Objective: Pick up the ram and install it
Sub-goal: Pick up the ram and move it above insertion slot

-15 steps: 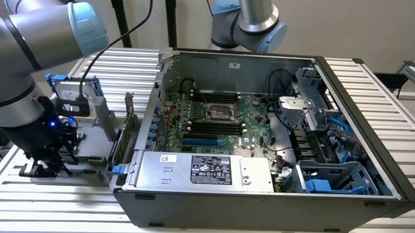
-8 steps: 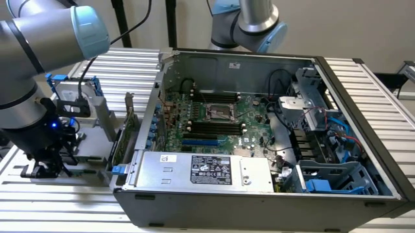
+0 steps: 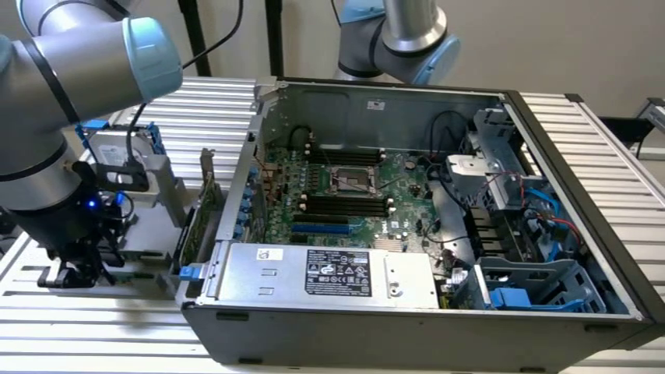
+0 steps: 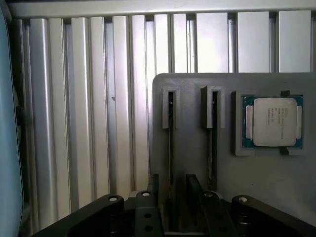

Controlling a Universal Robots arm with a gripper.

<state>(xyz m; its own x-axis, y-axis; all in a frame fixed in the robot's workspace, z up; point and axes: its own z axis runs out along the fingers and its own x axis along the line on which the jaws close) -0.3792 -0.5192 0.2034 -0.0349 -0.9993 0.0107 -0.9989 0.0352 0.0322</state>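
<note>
The holder's bracket wraps around the ram's end, so my gripper should next grab the ram by the open middle of its long edge (image 4: pixel 171 197).
In the wrist view a grey holder block (image 4: pixel 192 98) has two narrow slots, each with a thin dark strip standing on edge. I take the strip (image 4: pixel 171 129) in one slot to be the ram, seen edge-on. My gripper (image 4: pixel 177 210) is open just above it, with one finger (image 4: pixel 154 200) on either side of that slot's near end and nothing held. In the exterior view the gripper (image 3: pixel 73 273) hangs low at the exterior view's left, outside the open computer case (image 3: pixel 582 195). Black memory slots (image 3: pixel 343 204) lie on the green motherboard (image 3: pixel 406 187) inside the case.
A square silver processor chip (image 4: pixel 274 121) sits in a recess of the holder beside the second slot (image 4: pixel 213 129). A hard drive with blue rails (image 3: pixel 114 148) stands behind my arm. Green boards (image 3: pixel 198 222) stand on edge against the case wall. A second arm (image 3: pixel 400 39) rises behind the case.
</note>
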